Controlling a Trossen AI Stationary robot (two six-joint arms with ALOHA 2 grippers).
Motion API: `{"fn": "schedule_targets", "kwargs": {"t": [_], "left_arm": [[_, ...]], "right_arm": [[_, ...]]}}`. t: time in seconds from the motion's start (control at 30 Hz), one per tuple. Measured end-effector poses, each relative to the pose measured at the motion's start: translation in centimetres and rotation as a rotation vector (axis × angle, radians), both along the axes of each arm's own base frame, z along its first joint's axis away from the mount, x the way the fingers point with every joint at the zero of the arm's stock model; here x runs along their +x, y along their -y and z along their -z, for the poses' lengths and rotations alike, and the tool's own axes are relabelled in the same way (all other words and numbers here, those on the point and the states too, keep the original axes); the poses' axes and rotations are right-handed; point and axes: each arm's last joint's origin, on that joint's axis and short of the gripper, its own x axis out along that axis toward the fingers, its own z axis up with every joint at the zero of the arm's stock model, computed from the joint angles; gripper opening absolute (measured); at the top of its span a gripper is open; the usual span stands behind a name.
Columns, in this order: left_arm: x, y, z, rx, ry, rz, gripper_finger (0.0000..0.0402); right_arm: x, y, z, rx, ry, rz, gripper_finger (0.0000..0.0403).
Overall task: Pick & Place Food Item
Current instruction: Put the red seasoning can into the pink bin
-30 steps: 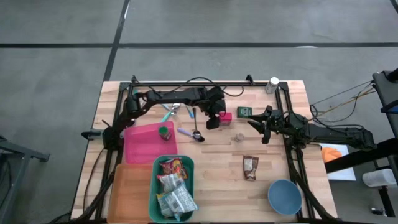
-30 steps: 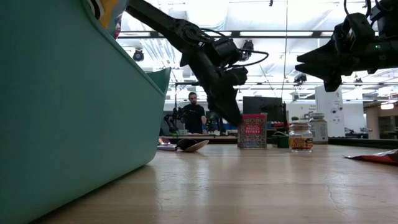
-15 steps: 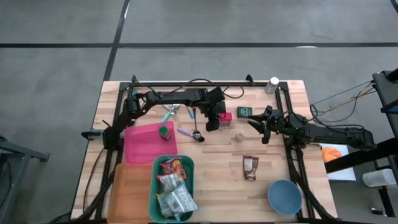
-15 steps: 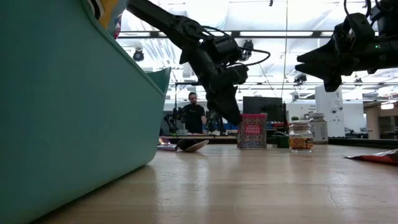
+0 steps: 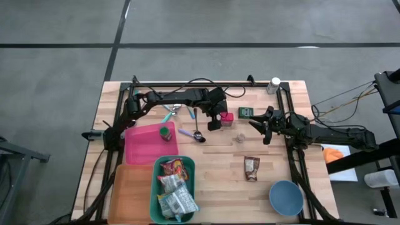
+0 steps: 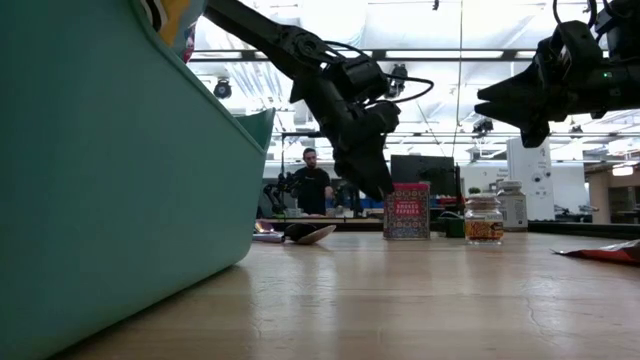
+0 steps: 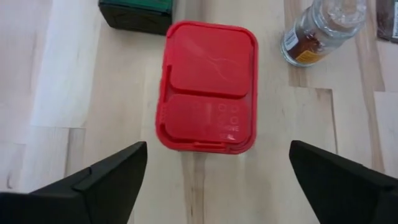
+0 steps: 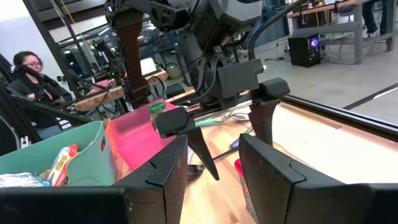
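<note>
My left gripper next needs to grip the sides of the red spice tin below the lid [image 5: 227,122]. Then it can move the tin into the pink tray [image 5: 147,144].
A red-lidded spice tin [image 5: 226,117] [image 7: 208,87] stands upright on its base on the wooden table [image 5: 212,159], far of centre. My left gripper [image 5: 214,121] [image 7: 217,155] is open just to the tin's left, at about its top [image 6: 407,187]. Its fingers are spread wider than the tin and touch nothing. My right gripper [image 5: 262,126] [image 8: 213,149] hovers level above the table's right half, open, with nothing between its fingers.
A dark green tin [image 5: 245,112] and a small spice jar [image 5: 240,137] stand right of the red tin. Spoons [image 5: 197,132] lie to its left. A pink tray [image 5: 150,147], orange tray [image 5: 131,194], teal bin of packets [image 5: 174,187], snack packet [image 5: 251,169] and blue bowl [image 5: 286,197] fill the near half.
</note>
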Motion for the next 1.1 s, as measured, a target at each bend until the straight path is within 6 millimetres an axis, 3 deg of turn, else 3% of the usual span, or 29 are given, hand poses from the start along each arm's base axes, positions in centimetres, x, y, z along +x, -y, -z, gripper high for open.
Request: {"fn": "schedule_targets", "kwargs": {"t": [0.2,0.57,1.1], "left_arm": [[0.1,0.0,-0.4,0.015,0.025,0.006,0.0375],[1.2,0.2,-1.6,0.032,0.179,0.070,0.0374],[1.1,0.3,0.9,0.040,0.188,0.078,0.0374]], "right_arm": [[0.0,0.0,0.0,0.000,0.000,0.000,0.0142],[0.0,0.0,0.0,0.000,0.000,0.000,0.0142],[0.0,0.0,0.0,0.000,0.000,0.000,0.0142]]}}
